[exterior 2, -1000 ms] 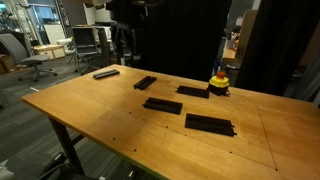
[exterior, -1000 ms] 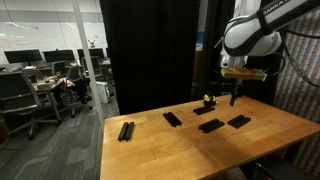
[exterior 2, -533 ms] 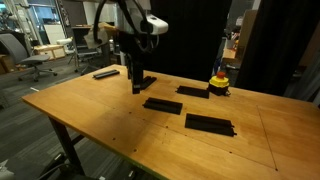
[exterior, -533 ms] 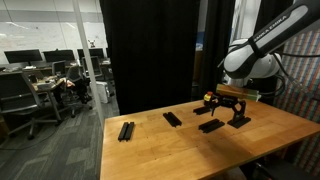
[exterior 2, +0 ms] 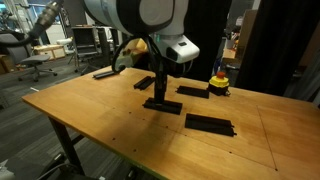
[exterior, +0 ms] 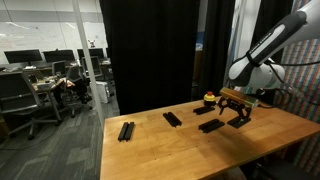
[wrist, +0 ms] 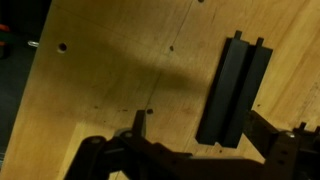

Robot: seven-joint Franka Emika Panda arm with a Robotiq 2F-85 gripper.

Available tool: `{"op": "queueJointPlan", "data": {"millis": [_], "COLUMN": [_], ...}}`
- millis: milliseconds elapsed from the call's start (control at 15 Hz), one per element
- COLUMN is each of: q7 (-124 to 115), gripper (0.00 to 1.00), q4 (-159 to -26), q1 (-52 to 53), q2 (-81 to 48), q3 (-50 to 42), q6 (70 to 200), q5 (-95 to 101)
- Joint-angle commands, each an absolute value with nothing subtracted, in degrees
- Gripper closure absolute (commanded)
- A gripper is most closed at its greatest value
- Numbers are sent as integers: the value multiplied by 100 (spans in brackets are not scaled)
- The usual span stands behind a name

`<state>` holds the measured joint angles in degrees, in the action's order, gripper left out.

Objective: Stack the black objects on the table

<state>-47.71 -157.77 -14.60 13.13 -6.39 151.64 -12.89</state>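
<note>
I should next grab the flat black object nearest my base by its two long sides with my gripper, so its flat bottom stays free to stack it on another.
Five flat black objects lie apart on the wooden table [exterior 2: 100,120]. In an exterior view they sit at the far left [exterior 2: 105,73], behind the middle [exterior 2: 145,82], in the middle [exterior 2: 165,105], by the yellow-red piece [exterior 2: 193,91] and at the near right [exterior 2: 209,124]. My gripper [exterior 2: 160,96] hangs open just above the middle one, holding nothing. In the wrist view that bar [wrist: 232,92] lies lengthwise ahead of the gripper [wrist: 212,140], nearer the right finger. From the opposite side, the gripper [exterior: 237,117] partly hides a bar, while others [exterior: 126,131] [exterior: 172,119] [exterior: 211,126] stay visible.
A small yellow-and-red rounded object [exterior 2: 218,82] stands at the table's back edge beside one bar. A black partition [exterior: 150,50] rises behind the table. Office desks with monitors and chairs [exterior: 35,85] fill the room beyond the table's end.
The arm has shifted a little sideways and come down from high above to just over the middle bar. The jaws stayed open, and no bar has moved.
</note>
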Motion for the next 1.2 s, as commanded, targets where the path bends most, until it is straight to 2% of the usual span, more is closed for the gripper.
{"op": "queueJointPlan", "data": {"millis": [0,333,800,1133], "q7": [-4934,-4803,-4651,-4208], "gripper": [0,0,0,0], "q4": [-15651,-15101,-13913,-13512], "q1": [-1550,-1616,-1613,-1639], "q2": [884,102,-974,-1258], "q3": [-909,-1231,-1596,-1759], "q6": [15787,15913,15214,14606], "q5": [-1732,-1761,-1476,-1554]}}
